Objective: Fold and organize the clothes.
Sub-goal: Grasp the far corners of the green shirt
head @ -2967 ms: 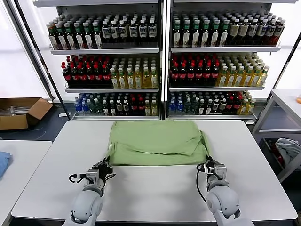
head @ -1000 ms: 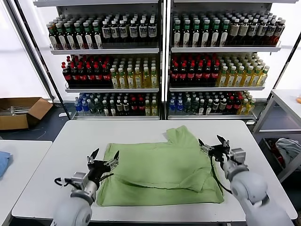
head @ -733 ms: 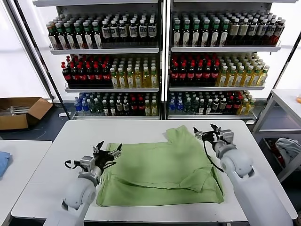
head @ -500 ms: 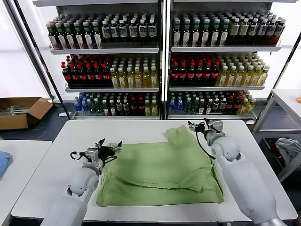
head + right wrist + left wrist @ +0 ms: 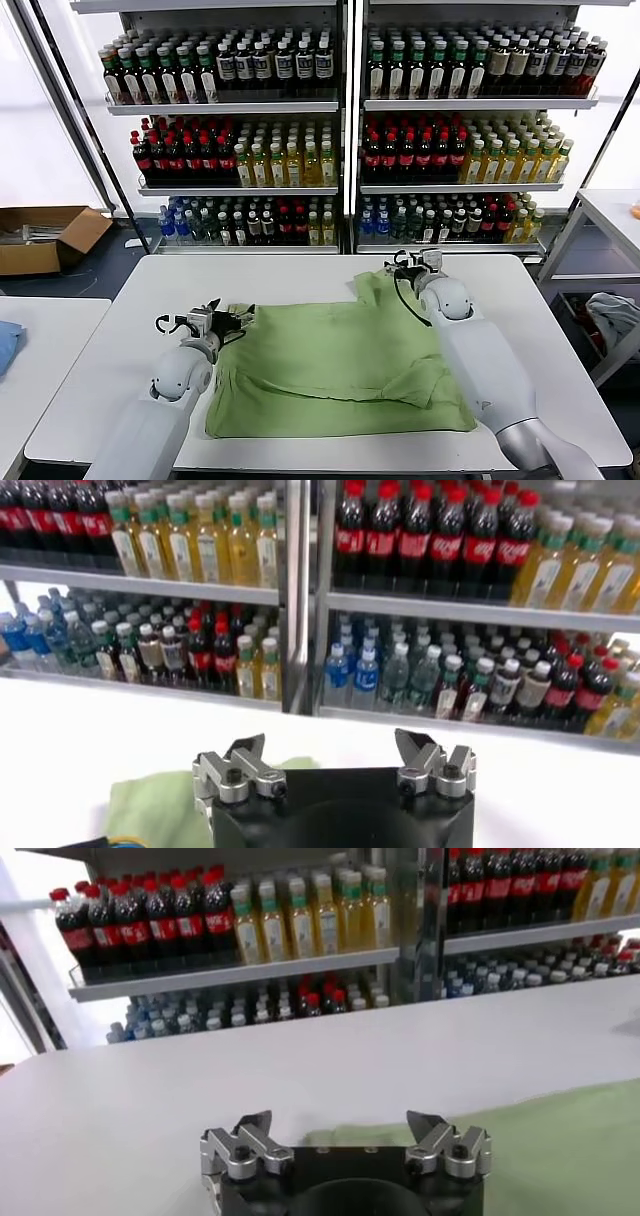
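I will next take hold of the light green shirt with my left gripper by the corner of its unfolded edge [image 5: 238, 309]. Then I will fold the shirt over its folded layer [image 5: 320, 392].
The light green shirt [image 5: 335, 365] lies spread on the white table [image 5: 300, 275], partly folded, with a sleeve reaching toward the far right. My left gripper [image 5: 232, 318] is open and empty at the shirt's far left corner; the green fabric [image 5: 560, 1148] shows beyond its fingers in the left wrist view. My right gripper [image 5: 408, 266] is open and empty at the shirt's far right sleeve; a bit of green fabric [image 5: 150, 795] shows in the right wrist view. The collar, buttons and printed graphic are hidden.
Shelves of bottles [image 5: 340, 130] stand behind the table. A cardboard box [image 5: 45, 238] lies on the floor at the left. A second table with a blue cloth [image 5: 8, 345] is at the left. A grey-white cloth bundle [image 5: 615, 320] sits at the right.
The shirt lay farther back on the table; it now lies closer to the front. Both grippers have let go and moved toward the far edge of the shirt.
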Robot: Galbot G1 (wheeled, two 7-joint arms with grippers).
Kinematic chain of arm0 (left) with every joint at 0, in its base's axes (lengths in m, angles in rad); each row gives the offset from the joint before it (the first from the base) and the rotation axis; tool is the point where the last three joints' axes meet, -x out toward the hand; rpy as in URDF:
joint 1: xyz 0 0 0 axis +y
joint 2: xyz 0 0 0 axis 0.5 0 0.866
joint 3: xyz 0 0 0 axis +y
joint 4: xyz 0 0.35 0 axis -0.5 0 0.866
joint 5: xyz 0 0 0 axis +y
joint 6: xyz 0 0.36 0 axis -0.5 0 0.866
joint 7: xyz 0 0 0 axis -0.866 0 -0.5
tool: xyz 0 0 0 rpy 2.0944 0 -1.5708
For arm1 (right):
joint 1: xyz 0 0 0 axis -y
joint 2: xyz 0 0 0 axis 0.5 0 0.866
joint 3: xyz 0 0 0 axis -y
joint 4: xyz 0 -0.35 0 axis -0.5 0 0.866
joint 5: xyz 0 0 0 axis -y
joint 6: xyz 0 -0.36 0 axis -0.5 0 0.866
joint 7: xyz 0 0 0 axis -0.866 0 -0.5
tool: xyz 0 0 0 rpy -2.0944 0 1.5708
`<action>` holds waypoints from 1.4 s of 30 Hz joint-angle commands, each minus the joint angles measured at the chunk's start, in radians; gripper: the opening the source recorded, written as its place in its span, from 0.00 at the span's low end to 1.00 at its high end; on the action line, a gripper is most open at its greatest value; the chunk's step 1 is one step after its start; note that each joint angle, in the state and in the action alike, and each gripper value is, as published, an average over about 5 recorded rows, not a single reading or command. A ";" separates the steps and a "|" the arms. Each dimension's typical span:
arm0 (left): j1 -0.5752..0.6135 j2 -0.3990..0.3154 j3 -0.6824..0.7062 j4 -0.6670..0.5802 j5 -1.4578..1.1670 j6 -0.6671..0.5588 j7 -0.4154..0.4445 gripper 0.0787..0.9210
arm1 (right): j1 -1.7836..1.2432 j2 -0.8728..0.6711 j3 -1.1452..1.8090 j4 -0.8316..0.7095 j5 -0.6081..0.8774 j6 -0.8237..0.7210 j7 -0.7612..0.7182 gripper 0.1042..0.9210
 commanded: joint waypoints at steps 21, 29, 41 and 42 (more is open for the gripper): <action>0.027 -0.024 0.012 0.035 0.011 0.006 0.004 0.58 | -0.030 0.035 -0.005 -0.054 -0.056 -0.003 0.001 0.72; 0.047 -0.029 0.012 -0.002 0.007 0.004 0.007 0.30 | -0.096 -0.007 -0.016 0.090 -0.049 -0.019 0.008 0.43; 0.048 -0.042 -0.010 -0.045 0.037 -0.122 -0.003 0.01 | -0.171 -0.008 0.053 0.233 -0.033 0.020 0.012 0.03; 0.049 -0.043 -0.013 -0.052 0.038 -0.139 -0.005 0.01 | -0.177 -0.007 0.060 0.247 -0.031 0.028 0.012 0.01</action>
